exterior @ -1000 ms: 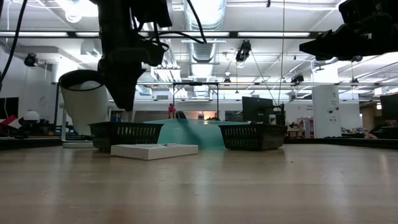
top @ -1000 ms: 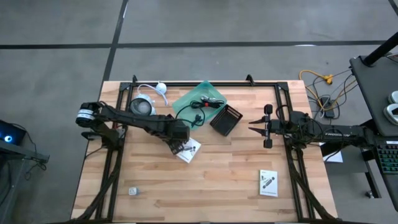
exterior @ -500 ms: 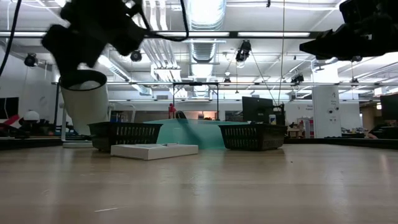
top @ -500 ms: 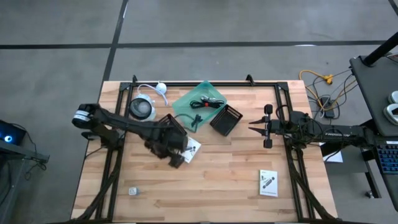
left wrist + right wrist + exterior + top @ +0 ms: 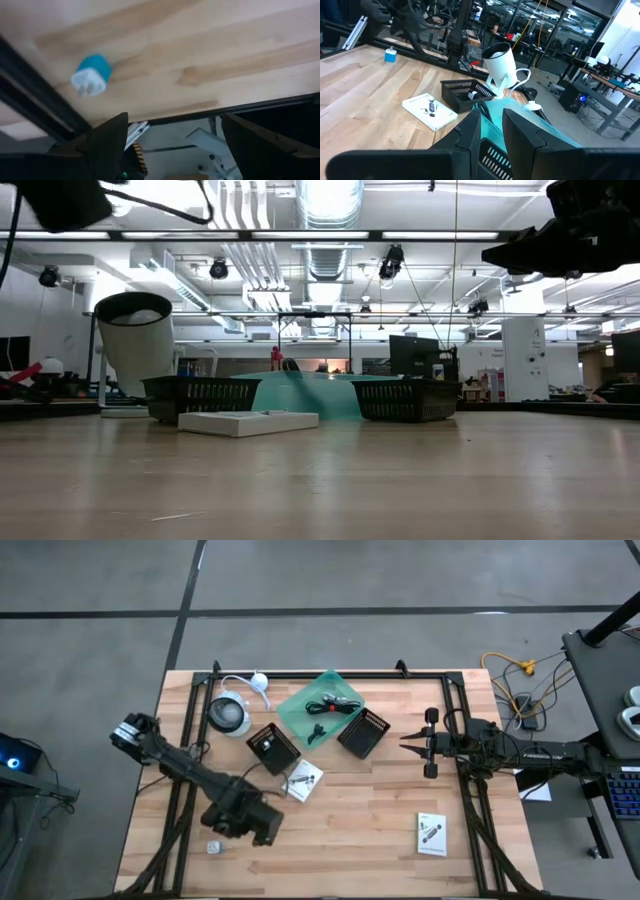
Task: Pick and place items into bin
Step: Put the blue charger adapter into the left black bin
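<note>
I will grab the blue-and-white plug with my left gripper next by its body [image 5: 214, 847] [image 5: 96, 69], to put it into the bin.
My left gripper [image 5: 256, 831] hovers open and empty over the table's near-left part. Its wrist view shows a small blue-and-white plug-like piece [image 5: 91, 75] lying on the wood ahead of the fingers; this piece also shows in the high view [image 5: 213, 847]. The teal bin [image 5: 322, 705] at the far middle holds a black cable with a red tie [image 5: 333, 707]. One white printed packet [image 5: 303, 780] lies flat at mid-table, another [image 5: 432, 833] at the near right. My right gripper [image 5: 404, 747] waits at the right, empty, fingers close together and pointing toward the bin.
Two black mesh baskets [image 5: 273, 745] [image 5: 363, 732] stand beside the bin. A white cup-like holder [image 5: 228, 713] with a white cord [image 5: 246, 681] stands at the far left. Black frame rails [image 5: 186, 790] run along the table's left and right sides. Bare wood lies in the near middle.
My left gripper has risen from over the mid-table packet and swung toward the table's near-left corner, ending close to the small blue-and-white piece. The left black basket, covered by the arm before, now shows. The packet lies where it was.
</note>
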You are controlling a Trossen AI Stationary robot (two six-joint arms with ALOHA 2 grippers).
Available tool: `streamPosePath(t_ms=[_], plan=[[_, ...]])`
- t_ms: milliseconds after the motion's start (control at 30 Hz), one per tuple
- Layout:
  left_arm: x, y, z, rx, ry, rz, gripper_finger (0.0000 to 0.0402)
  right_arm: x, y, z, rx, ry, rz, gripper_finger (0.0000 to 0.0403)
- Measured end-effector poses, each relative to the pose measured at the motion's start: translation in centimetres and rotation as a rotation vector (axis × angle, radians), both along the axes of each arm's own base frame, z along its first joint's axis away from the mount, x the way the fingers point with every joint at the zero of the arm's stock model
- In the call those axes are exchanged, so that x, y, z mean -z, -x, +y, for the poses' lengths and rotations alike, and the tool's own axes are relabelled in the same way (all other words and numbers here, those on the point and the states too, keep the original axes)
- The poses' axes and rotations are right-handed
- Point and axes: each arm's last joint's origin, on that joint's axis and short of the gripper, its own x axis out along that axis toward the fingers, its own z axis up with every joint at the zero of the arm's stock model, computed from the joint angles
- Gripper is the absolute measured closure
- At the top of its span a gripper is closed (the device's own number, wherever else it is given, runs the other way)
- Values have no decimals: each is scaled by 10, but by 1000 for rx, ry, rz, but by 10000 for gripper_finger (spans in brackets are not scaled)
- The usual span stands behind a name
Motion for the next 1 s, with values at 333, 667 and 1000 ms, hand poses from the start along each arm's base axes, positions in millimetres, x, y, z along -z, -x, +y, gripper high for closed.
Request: streamPosePath(t_ms=[333, 667, 1000], plan=[[20, 35, -33, -63, -73, 166, 98, 0, 0, 0, -1, 4, 0, 335], [42, 48, -42, -82, -77, 163, 98, 0, 0, 0, 0, 3, -1, 335], [69, 61, -34, -64, -55, 246, 98, 0, 0, 0, -1, 4, -1, 335]])
